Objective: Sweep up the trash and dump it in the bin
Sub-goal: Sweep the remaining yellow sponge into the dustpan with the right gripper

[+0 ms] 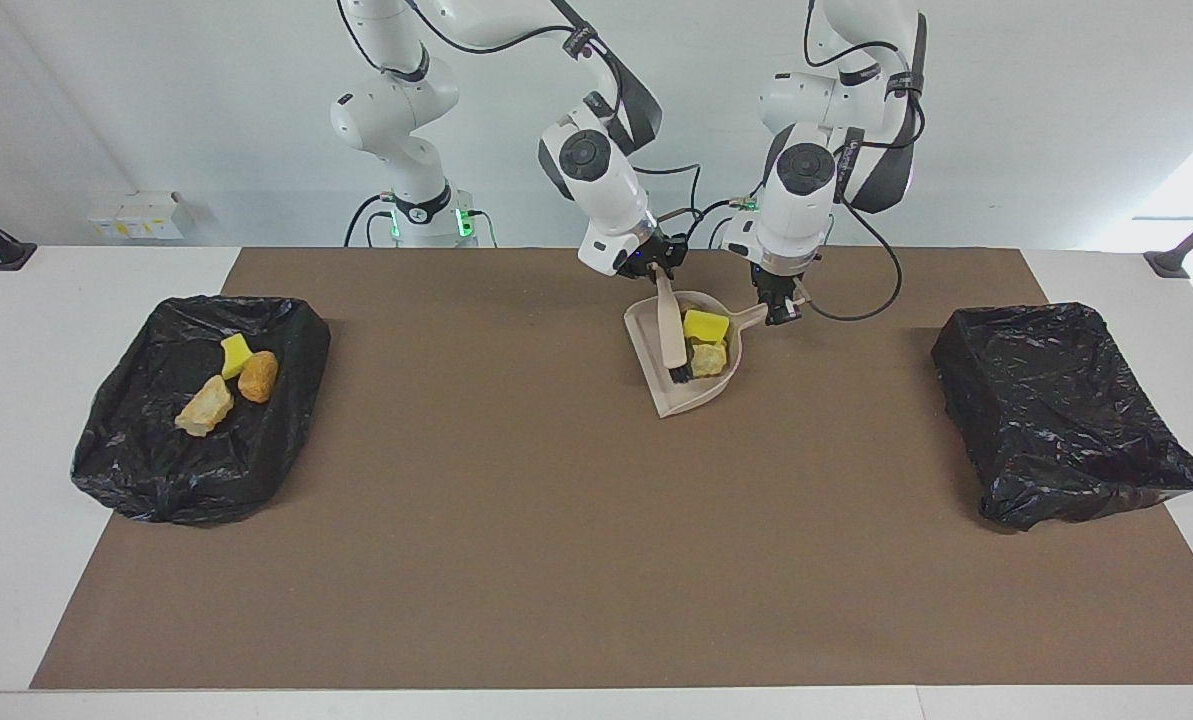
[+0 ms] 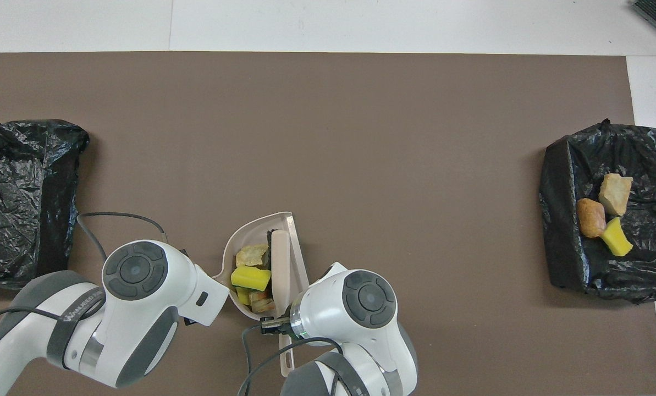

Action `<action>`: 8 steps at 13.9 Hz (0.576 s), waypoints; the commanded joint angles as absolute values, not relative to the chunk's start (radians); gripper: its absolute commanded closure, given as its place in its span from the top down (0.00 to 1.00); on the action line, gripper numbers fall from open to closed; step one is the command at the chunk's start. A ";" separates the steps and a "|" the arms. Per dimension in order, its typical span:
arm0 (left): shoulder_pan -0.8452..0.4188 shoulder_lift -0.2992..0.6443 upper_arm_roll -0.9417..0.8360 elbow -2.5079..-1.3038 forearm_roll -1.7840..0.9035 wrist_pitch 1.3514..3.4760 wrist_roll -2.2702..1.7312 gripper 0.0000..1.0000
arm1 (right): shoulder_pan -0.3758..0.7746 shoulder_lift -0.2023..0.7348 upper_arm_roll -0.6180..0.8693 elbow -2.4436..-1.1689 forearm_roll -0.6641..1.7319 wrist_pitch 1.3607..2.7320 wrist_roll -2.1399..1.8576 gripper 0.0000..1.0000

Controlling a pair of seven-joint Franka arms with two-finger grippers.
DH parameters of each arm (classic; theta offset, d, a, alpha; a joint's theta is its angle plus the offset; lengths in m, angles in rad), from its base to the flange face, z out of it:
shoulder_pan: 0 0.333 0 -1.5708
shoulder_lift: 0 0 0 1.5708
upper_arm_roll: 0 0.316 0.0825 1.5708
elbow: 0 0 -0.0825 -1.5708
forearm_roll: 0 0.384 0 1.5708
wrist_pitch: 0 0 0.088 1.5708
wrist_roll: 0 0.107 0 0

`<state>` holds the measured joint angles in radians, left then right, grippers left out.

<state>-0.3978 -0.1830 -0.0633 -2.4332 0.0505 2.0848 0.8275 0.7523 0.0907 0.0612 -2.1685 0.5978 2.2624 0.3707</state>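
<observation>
My right gripper should move the brush about 9 cm to the right, out of the dustpan, and about 4 cm down toward the mat before releasing it: the brush (image 2: 280,258) stands inside the dustpan, short of the brown mat.
The beige dustpan (image 1: 691,396) sits at mid-table close to the robots, tipped with its handle end raised. My left gripper (image 1: 781,312) is shut on its handle. My right gripper (image 1: 659,272) is shut on the handle of the brush (image 1: 669,330), whose black bristles rest inside the pan. Trash lies in the pan: a yellow sponge piece (image 1: 706,325) and a tan chunk (image 1: 708,358). In the overhead view the brush (image 2: 280,258) lies along the pan (image 2: 251,234) beside the yellow sponge (image 2: 251,278); more scraps are partly hidden under my right wrist.
A black-lined bin (image 1: 126,450) at the right arm's end of the table holds a yellow piece (image 1: 236,352), an orange-brown lump (image 1: 257,376) and a tan chunk (image 1: 205,407). Another black-lined bin (image 1: 1061,415) stands at the left arm's end. A brown mat (image 1: 516,540) covers the table.
</observation>
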 commanded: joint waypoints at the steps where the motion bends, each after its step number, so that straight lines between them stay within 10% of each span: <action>1: -0.367 -0.189 -0.051 -2.422 0.048 2.098 0.746 0.00 | 0.698 0.043 0.057 -2.163 0.514 2.147 0.383 0.00; 8: -0.236 -0.205 -0.046 -2.382 -0.104 2.056 0.752 0.00 | 0.617 -0.057 0.058 -2.152 0.281 1.933 0.385 0.00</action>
<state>-0.2743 -0.1843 -0.0426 -2.3942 -0.0617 2.0807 0.7574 0.6223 -0.0331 0.0499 -2.1464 0.3248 1.9540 0.3707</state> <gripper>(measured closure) 0.687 0.736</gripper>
